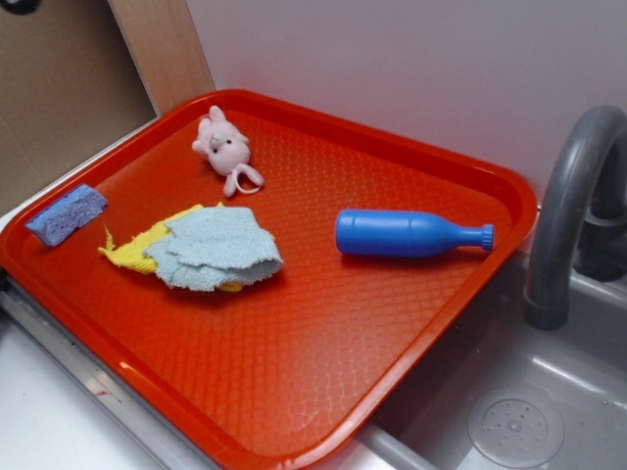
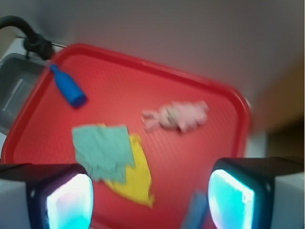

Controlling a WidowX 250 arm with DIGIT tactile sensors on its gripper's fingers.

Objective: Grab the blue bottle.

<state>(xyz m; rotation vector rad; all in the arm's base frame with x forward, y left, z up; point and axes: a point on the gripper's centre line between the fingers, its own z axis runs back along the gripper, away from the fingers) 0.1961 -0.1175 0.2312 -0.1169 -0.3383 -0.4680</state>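
The bottle slopes at its shoulder [image 1: 447, 235] into a thin neck. I need to grab the bottle next with my gripper by its wide, straight-sided body [image 1: 374, 233].
The blue bottle [image 1: 407, 234] lies on its side on the right half of the red tray [image 1: 294, 392], cap pointing right toward the faucet. In the wrist view the blue bottle [image 2: 68, 86] shows small at the upper left of the red tray [image 2: 200, 157], far from my gripper. My gripper [image 2: 150, 198] is open, its two glowing pads wide apart at the bottom of the blurred wrist view, with nothing between them. It hangs high above the tray's near side. The exterior view does not show the gripper.
A light blue cloth [image 1: 220, 250] lies over a yellow cloth [image 1: 137, 253] at tray centre-left. A pink plush toy [image 1: 225, 147] sits at the back. A blue-purple sponge [image 1: 67, 213] rests on the tray's left edge. A grey faucet [image 1: 573, 196] and sink [image 1: 514, 426] stand right.
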